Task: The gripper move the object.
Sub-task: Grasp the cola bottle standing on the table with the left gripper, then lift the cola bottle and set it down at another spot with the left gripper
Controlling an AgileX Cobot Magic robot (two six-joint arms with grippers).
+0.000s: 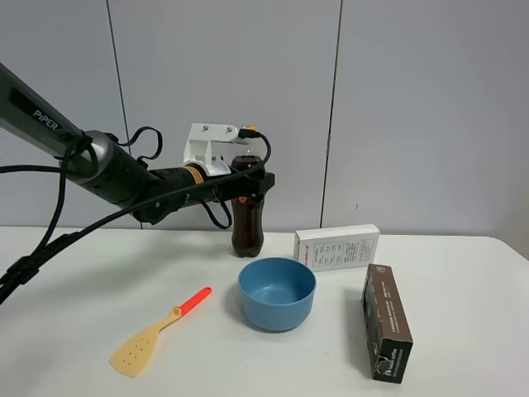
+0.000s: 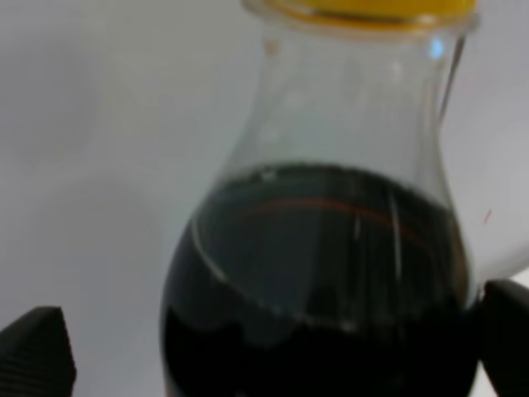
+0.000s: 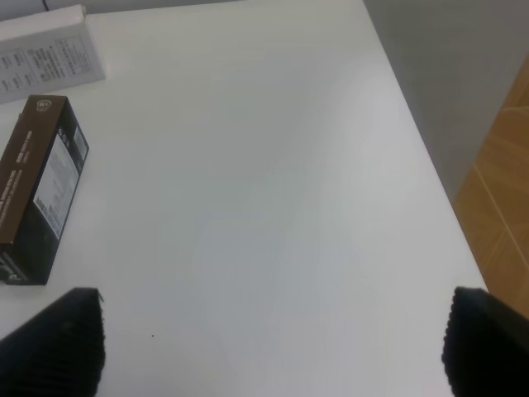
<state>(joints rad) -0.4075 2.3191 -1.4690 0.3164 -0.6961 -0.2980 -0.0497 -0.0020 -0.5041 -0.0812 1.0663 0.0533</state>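
Note:
The cola bottle point(image 1: 247, 225) is only just within reach of the fingers. My left gripper needs to move down about 3 cm before it closes on the bottle.
The tall clear cola bottle point(image 1: 247, 225) stands upright at the back of the white table point(image 1: 463, 273). My left gripper point(image 1: 249, 187), black with a white bracket and an orange label, reaches in from the left at the bottle's upper part. In the left wrist view the bottle point(image 2: 331, 248) and its yellow cap point(image 2: 364, 7) fill the frame between the fingertips of the left gripper point(image 2: 269, 351). One fingertip point(image 2: 504, 339) is at the bottle's side and the other point(image 2: 37, 351) stands apart from it. My right gripper point(image 3: 269, 343) is open and empty above bare table, out of the high view.
A blue bowl point(image 1: 277, 294) sits just in front of the bottle. A white box point(image 1: 337, 247) and a dark brown box point(image 1: 387, 321) lie to the right, both also in the right wrist view point(image 3: 50, 54) point(image 3: 37, 190). A yellow spatula with a red handle point(image 1: 157, 335) lies front left.

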